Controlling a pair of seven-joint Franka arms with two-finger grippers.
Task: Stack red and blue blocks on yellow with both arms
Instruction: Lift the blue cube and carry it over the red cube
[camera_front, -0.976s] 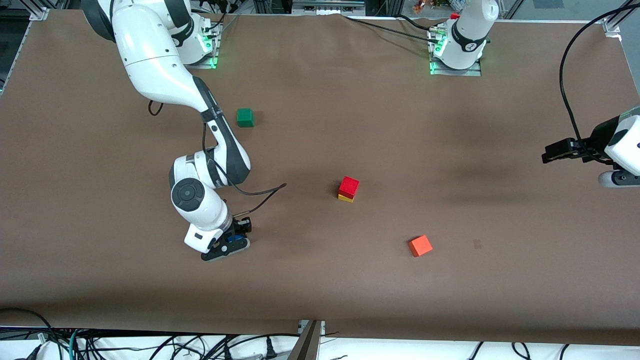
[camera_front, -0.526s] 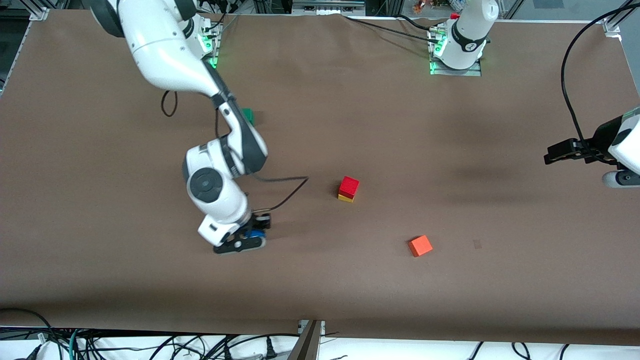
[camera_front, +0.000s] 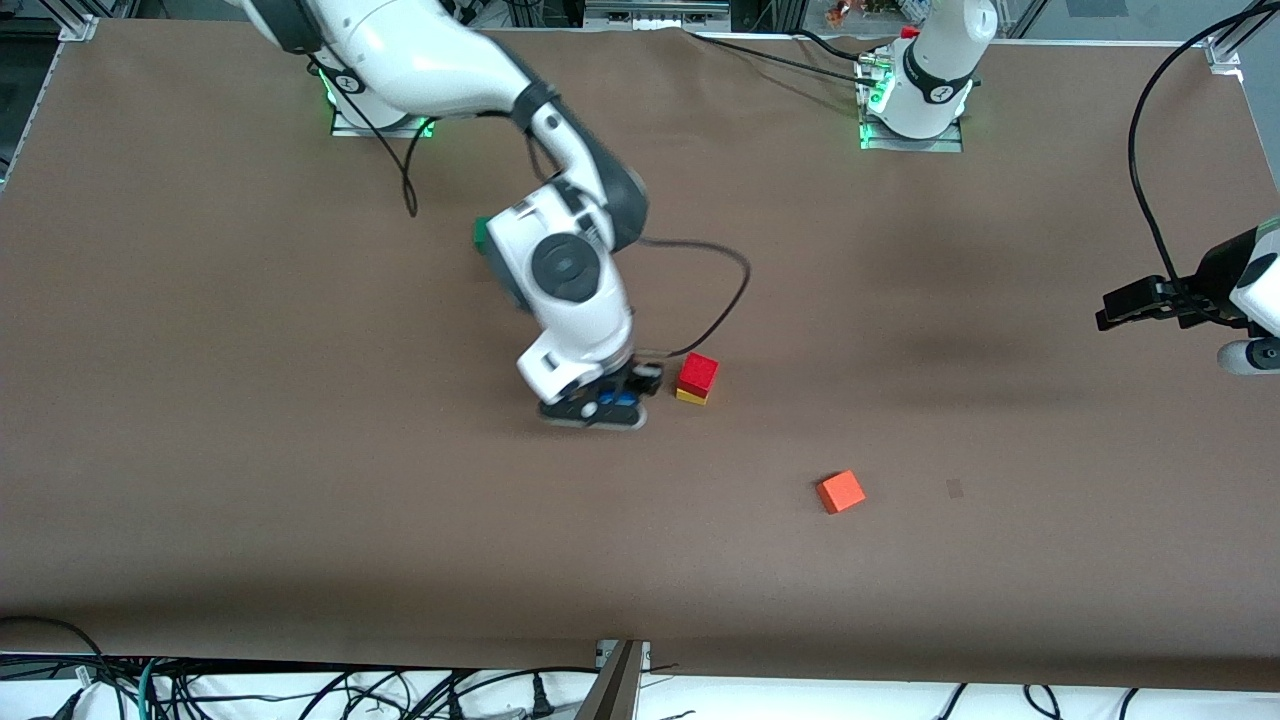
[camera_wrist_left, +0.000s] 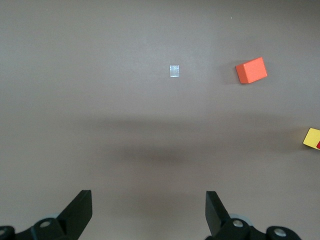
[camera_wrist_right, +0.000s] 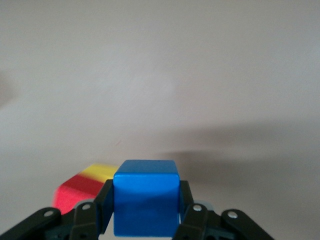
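My right gripper needs to keep holding the blue block (camera_wrist_right: 146, 200) for now, since it hangs beside the red block (camera_wrist_right: 75, 191), short of its top, and must move about 7 cm across, over the red block, and about 1 cm down before release.
The red block (camera_front: 698, 374) sits on the yellow block (camera_front: 691, 397) near the table's middle. My right gripper (camera_front: 612, 403) is shut on the blue block (camera_front: 615, 401) and holds it in the air just beside that stack, toward the right arm's end. In the right wrist view the blue block (camera_wrist_right: 145, 196) is clamped between the fingers (camera_wrist_right: 103, 202), with the red block (camera_wrist_right: 75, 195) and yellow block (camera_wrist_right: 102, 172) close by. My left gripper (camera_front: 1128, 305) is open and empty, held up over the left arm's end of the table; its wrist view shows spread fingertips (camera_wrist_left: 80, 210).
An orange cube (camera_front: 841, 491) lies nearer the front camera than the stack; it also shows in the left wrist view (camera_wrist_left: 251, 70). A green cube (camera_front: 481, 235) is mostly hidden by the right arm. A black cable (camera_front: 715, 310) trails from the right wrist above the stack.
My right gripper has carried the blue block from the right arm's end of the table to just beside the red-on-yellow stack. The left arm has barely shifted.
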